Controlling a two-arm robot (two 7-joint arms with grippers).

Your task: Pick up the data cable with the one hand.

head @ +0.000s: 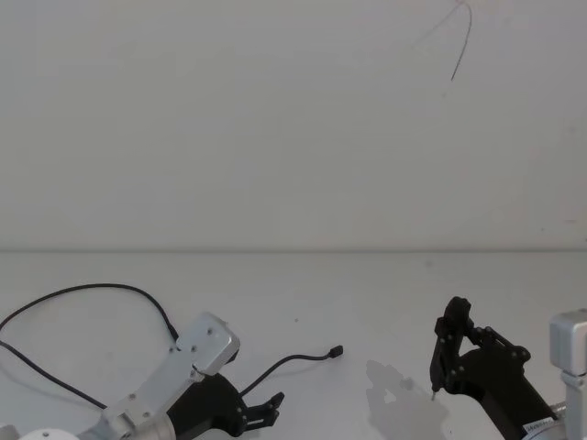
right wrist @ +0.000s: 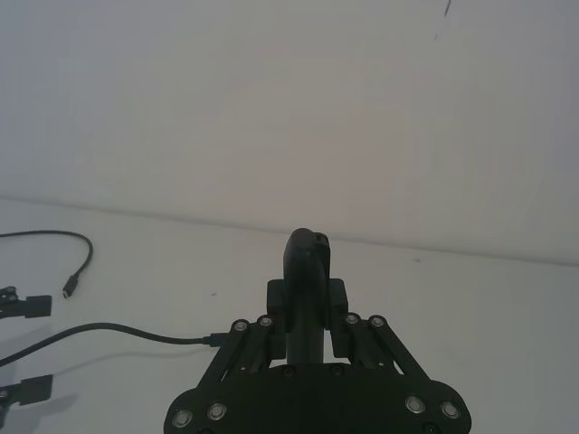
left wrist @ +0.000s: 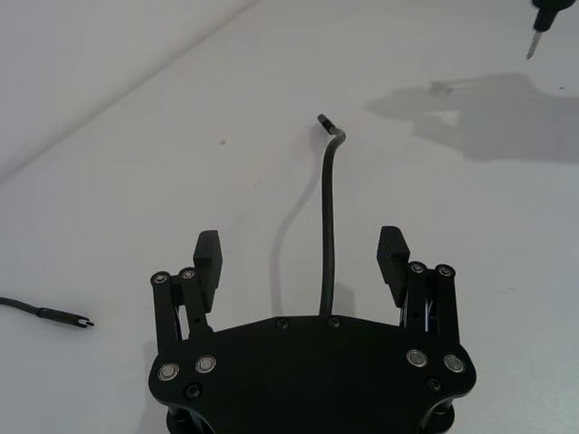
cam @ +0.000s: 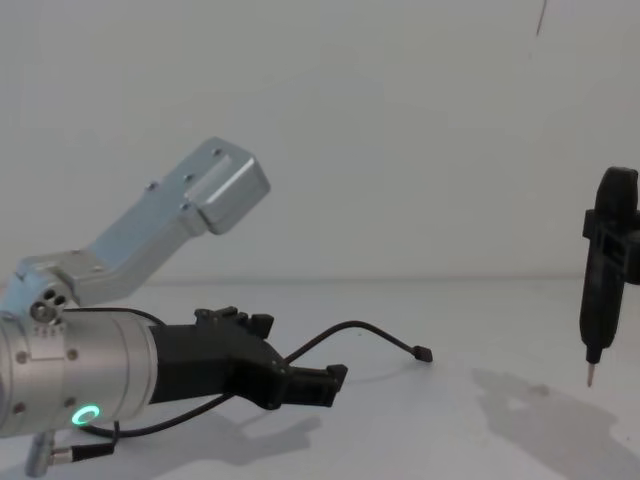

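Note:
The left gripper needs to pick up the cable next by the thin cord behind that plug [cam: 306, 350], so that the data cable's small plug [cam: 423, 354] stays free.
The data cable [head: 83, 290] is a thin black cord that loops over the white table at the left. One small plug [head: 336, 351] lies free near the middle. My left gripper [head: 266, 411] sits low over the table with its fingers [left wrist: 208, 258] open. The cable [left wrist: 327, 235] runs between them without being pinched and arches a little above the table [cam: 350, 325]. The cable's other, metal-tipped plug [left wrist: 77, 319] lies off to the side of this gripper. My right gripper [cam: 590, 378] holds a black screwdriver above the table at the right, its tip pointing down.
The white table [head: 303, 293] ends at a plain white wall [head: 293, 119]. The right gripper casts a shadow [head: 394, 394] on the table between the two arms. A thin dark line [head: 463, 41] marks the wall high at the right.

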